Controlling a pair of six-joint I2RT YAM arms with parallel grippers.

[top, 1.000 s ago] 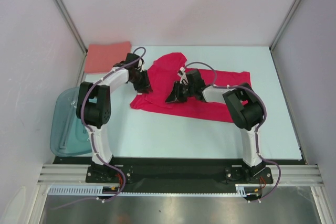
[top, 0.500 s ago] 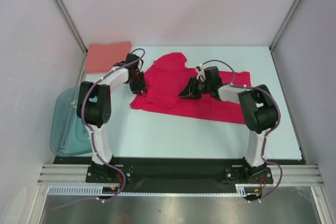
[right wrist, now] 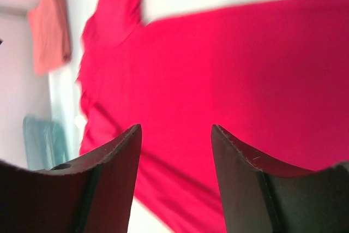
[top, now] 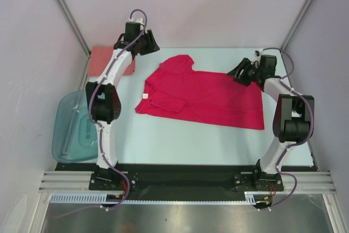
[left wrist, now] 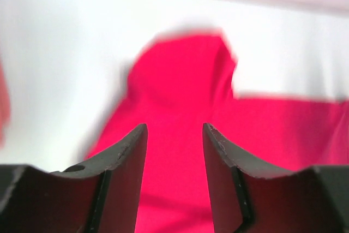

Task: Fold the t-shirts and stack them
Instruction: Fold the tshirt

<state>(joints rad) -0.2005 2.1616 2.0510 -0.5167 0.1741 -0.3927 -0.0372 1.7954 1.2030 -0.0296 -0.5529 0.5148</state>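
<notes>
My left gripper grabs the crimson-red t-shirt by its shoulder edge beside the outward-pointing sleeve next, to fold that side over the t-shirt's body.
The crimson-red t-shirt [top: 202, 94] lies spread on the table, one sleeve pointing to the back and a fold near its left end. The salmon-pink t-shirt [top: 103, 58] lies folded at the back left corner, partly behind my left arm. My left gripper [top: 150, 45] hangs open above the table's back edge, off the red shirt [left wrist: 185, 80], with nothing between its fingers [left wrist: 128, 151]. My right gripper [top: 235, 73] hovers open over the red shirt's far right corner, also holding nothing. Its view shows the red shirt [right wrist: 229, 64] below and the pink one [right wrist: 49, 25] far off.
A translucent teal tub [top: 73, 126] sits at the table's left edge, and its rim [right wrist: 41, 140] appears in the right wrist view. White walls with metal posts close in the back and sides. Bare pale table [top: 180, 140] lies between the red shirt and the arm bases.
Both grippers opened and lifted off the red shirt. The left arm swung up to the back left, the right arm drew back to the right. The shirt now lies spread flatter.
</notes>
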